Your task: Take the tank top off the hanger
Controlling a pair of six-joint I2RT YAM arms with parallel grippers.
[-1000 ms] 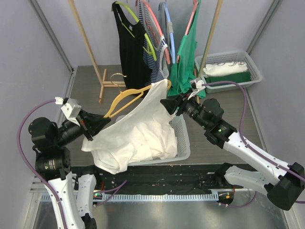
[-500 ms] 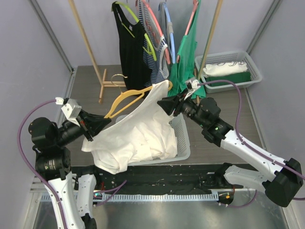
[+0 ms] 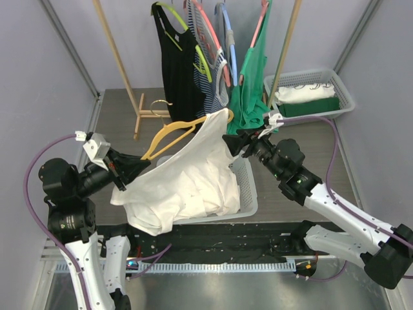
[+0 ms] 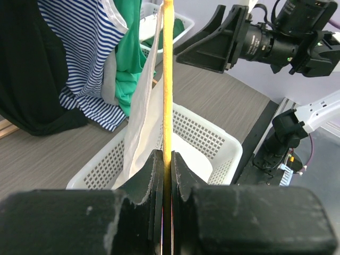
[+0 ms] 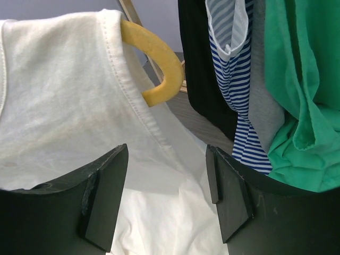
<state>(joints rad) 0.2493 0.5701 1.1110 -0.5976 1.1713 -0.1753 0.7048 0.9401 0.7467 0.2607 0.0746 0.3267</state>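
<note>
Next, my right gripper takes hold of the white tank top by its shoulder edge [image 3: 228, 121] [image 5: 141, 108] beside the hanger's tip and pulls it off the hanger.
A white tank top [image 3: 193, 174] hangs from a yellow hanger [image 3: 173, 132] and sags into a white mesh basket [image 3: 249, 187]. My left gripper [image 3: 142, 166] is shut on the hanger's lower left arm; in the left wrist view the yellow bar [image 4: 168, 79] runs straight up from between the closed jaws [image 4: 168, 157]. My right gripper [image 3: 231, 142] is open just right of the hanger's upper end. In the right wrist view the yellow tip [image 5: 159, 71] pokes out of the top's shoulder seam [image 5: 125, 79], above the spread gripper [image 5: 167, 191], which holds nothing.
A wooden rack [image 3: 116, 51] behind holds black [image 3: 177, 64], blue-striped [image 3: 213, 84] and green [image 3: 248, 84] garments on hangers, close to my right gripper. A second basket [image 3: 339, 90] with folded white and green clothes stands at the back right.
My right gripper opened a little more near the hanger's end and drew back slightly to the right. The tank top still hangs on the hanger. The left arm has not moved.
</note>
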